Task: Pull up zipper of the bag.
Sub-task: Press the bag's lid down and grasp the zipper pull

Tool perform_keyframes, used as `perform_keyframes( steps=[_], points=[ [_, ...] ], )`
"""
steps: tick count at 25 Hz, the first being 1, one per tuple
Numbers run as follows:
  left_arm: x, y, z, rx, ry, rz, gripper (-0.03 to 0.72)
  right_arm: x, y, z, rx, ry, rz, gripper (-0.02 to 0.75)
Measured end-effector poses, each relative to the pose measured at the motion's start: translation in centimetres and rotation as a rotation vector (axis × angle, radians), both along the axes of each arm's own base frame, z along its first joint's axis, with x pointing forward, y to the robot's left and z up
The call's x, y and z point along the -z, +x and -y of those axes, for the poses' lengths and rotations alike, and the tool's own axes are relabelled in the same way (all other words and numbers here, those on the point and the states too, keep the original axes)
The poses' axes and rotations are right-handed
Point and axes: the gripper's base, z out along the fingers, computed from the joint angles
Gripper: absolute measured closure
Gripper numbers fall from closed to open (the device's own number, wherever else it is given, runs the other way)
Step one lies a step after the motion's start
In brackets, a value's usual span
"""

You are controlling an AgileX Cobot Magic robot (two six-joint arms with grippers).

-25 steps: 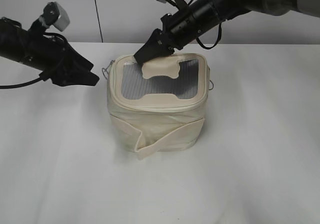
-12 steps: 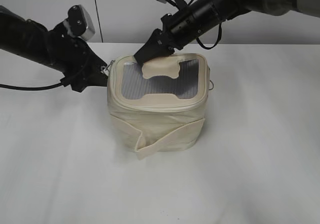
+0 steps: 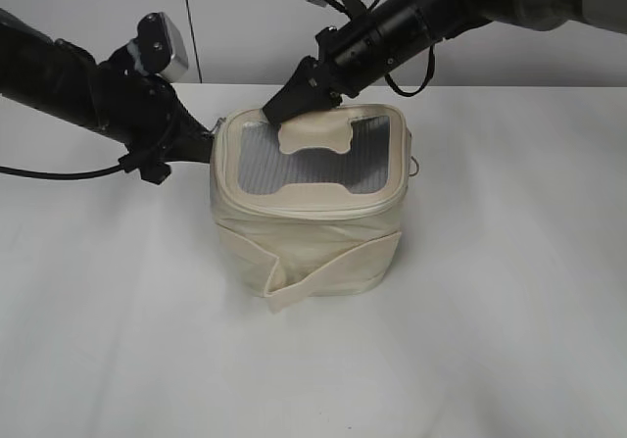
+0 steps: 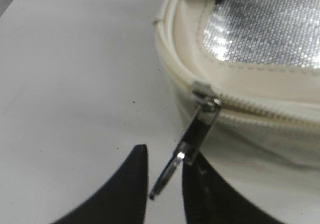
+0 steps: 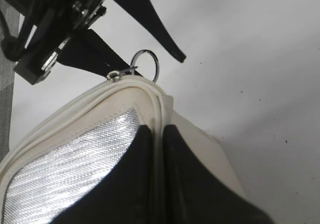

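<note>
I need to pinch the slider by its silver ring pull (image 4: pixel 195 134) with my left gripper next, so that I can pull the zipper along the bag's rim (image 4: pixel 265 108).
The cream bag (image 3: pixel 309 227) stands upright mid-table, with its grey ribbed top panel (image 3: pixel 294 164) facing up. The zipper track (image 4: pixel 260 108) runs round the top rim. A silver slider (image 4: pixel 202 91) sits at the bag's left rear corner. Its ring pull (image 4: pixel 167 176) hangs between the fingers of my left gripper (image 4: pixel 166 154), which is open with gaps showing; the ring lies close to the right finger. My right gripper (image 5: pixel 157 129) is shut on the bag's rear rim (image 5: pixel 159 101) and shows at the bag's back edge in the exterior view (image 3: pixel 279 113). The left gripper (image 3: pixel 201 134) is at the bag's left rear corner.
A second ring pull (image 3: pixel 415 164) hangs at the bag's right side. The wide cream strap (image 3: pixel 323 271) wraps the bag's front. The white table (image 3: pixel 490 311) spreads around it, with a pale wall behind. The left gripper's fingers (image 5: pixel 160 33) show in the right wrist view.
My left arm has moved right, up to the bag's left rear corner, and its fingers now straddle the ring pull. The right gripper and the bag have not moved.
</note>
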Motion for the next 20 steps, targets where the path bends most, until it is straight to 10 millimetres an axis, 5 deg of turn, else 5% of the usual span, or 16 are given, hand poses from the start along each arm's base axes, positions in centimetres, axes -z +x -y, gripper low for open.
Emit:
perform_keyframes(
  steps=[3, 5, 20],
  points=[
    [0.0, -0.2, 0.2, 0.016, -0.011, -0.013, 0.653, 0.0, 0.0, 0.0, 0.0, 0.0, 0.0, 0.693],
    [0.0, -0.2, 0.2, 0.021, -0.013, -0.015, 0.692, 0.0, 0.0, 0.0, 0.001, 0.0, -0.001, 0.693],
    [-3.1, -4.2, -1.1, -0.118, 0.066, -0.231, 0.696, 0.0, 0.1, 0.0, 0.045, 0.0, -0.052, 0.693]
  ],
)
